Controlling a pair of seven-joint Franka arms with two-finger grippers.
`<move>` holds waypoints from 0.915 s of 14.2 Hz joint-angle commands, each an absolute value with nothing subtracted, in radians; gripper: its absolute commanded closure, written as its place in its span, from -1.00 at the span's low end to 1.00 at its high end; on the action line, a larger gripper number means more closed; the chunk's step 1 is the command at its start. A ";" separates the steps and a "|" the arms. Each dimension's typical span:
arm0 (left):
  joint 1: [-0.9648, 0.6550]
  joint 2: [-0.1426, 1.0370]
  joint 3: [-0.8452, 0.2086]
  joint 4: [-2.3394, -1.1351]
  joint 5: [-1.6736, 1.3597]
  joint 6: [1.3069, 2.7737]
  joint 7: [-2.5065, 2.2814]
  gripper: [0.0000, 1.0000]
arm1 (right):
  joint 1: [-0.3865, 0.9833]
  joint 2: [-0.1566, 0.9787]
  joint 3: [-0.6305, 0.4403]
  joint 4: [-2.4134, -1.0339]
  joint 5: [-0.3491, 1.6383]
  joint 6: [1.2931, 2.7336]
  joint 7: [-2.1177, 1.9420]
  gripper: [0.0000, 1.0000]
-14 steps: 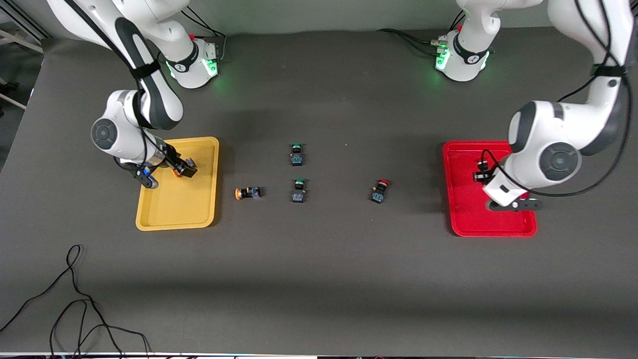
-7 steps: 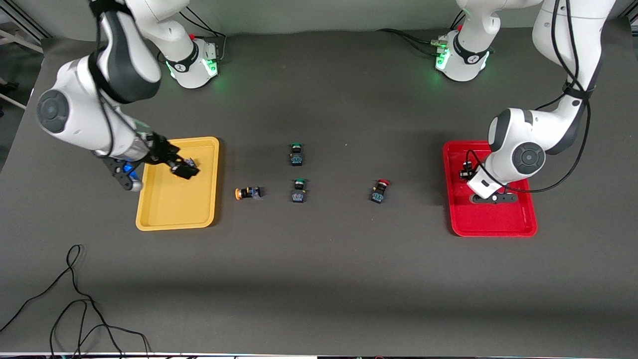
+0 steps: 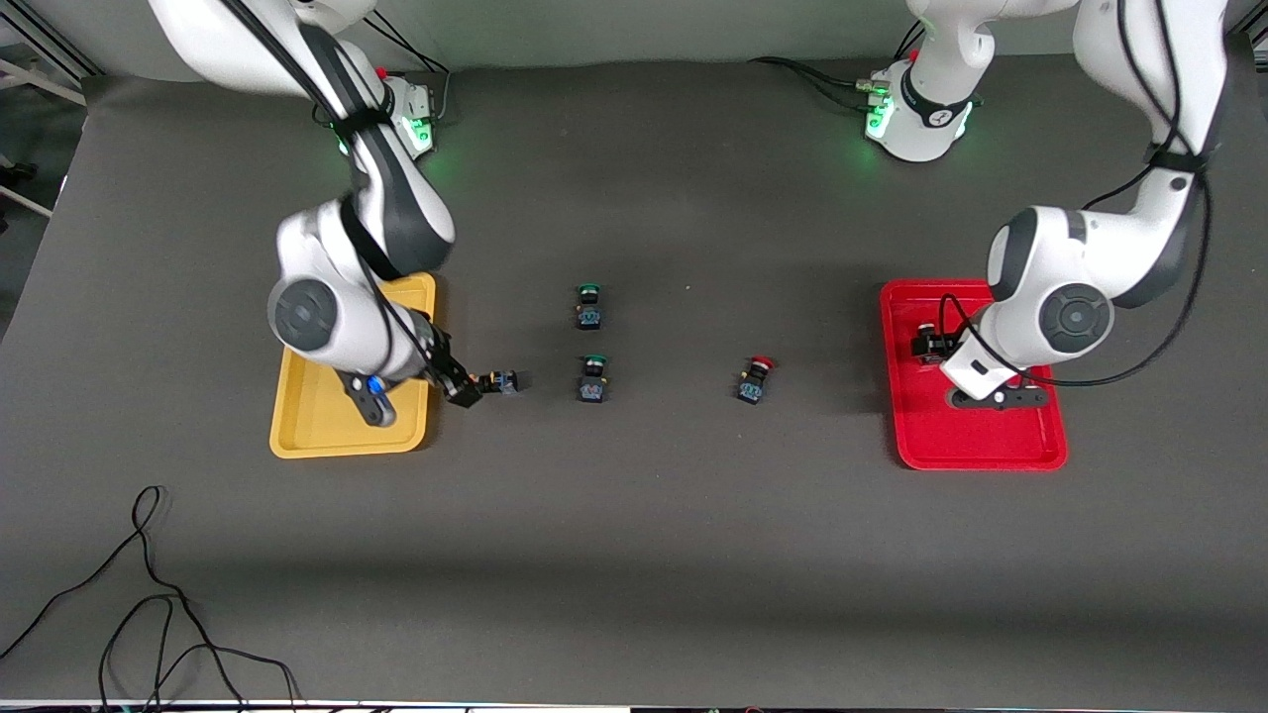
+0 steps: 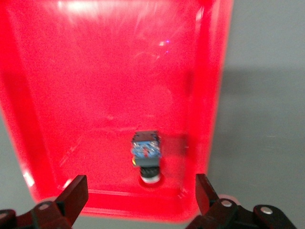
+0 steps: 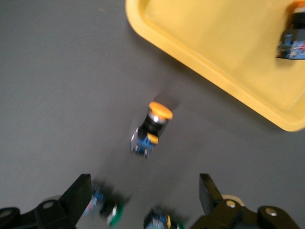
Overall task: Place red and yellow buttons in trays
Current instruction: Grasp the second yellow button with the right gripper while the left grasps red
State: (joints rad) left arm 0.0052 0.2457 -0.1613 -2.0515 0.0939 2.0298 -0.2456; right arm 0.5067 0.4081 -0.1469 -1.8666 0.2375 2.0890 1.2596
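To place the yellow-capped button in the yellow tray, my right gripper will next take hold of the button by its black neck (image 3: 490, 382) (image 5: 152, 125).
My right gripper (image 3: 462, 387) is open and empty, well above the table between the yellow tray (image 3: 297, 426) and a yellow-capped button (image 3: 498, 381) lying on its side. In the right wrist view that button (image 5: 152, 126) lies ahead of my open gripper (image 5: 143, 200), and a second yellow button (image 5: 292, 37) lies in the yellow tray (image 5: 224, 62). My left gripper (image 3: 996, 398) hangs open and empty over the red tray (image 3: 981, 448). The left wrist view shows a button (image 4: 146, 153) lying in the red tray (image 4: 95, 86), ahead of my gripper (image 4: 140, 196). A red-capped button (image 3: 754, 380) lies on its side on the table.
Two green-capped buttons (image 3: 589, 305) (image 3: 592, 378) lie on their sides mid-table between the yellow button and the red one; they also show blurred by my right gripper's fingertips (image 5: 78, 195). A loose black cable (image 3: 149, 594) lies near the table's front edge.
My right gripper has let go of a yellow button in the yellow tray and swung out over the tray's rim to the yellow button on the table. My left arm has shifted slightly over the red tray.
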 commanded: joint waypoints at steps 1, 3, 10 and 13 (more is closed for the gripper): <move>-0.098 0.276 -0.181 -1.857 0.092 1.890 -0.409 -1.00 | 0.500 0.489 -0.121 -1.883 0.284 2.175 1.310 -1.00; -0.162 0.334 -0.183 -1.726 0.063 1.832 -0.487 -1.00 | 0.500 0.503 -0.115 -1.920 0.293 2.198 1.308 -1.00; -0.371 0.554 -0.183 -1.488 0.017 1.874 -0.683 -1.00 | 0.500 0.523 -0.095 -1.994 0.296 2.328 1.308 -1.00; -0.419 0.604 -0.181 -1.552 0.026 2.001 -0.683 -1.00 | 0.500 0.525 -0.094 -2.005 0.308 2.352 1.307 -1.00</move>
State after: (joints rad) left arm -0.3837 0.5745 -0.1965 -1.5376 0.0207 1.9462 -0.6664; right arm 0.5043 0.5293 -0.1027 -1.9928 0.2825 2.3266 1.2939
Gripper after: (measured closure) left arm 0.000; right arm 0.000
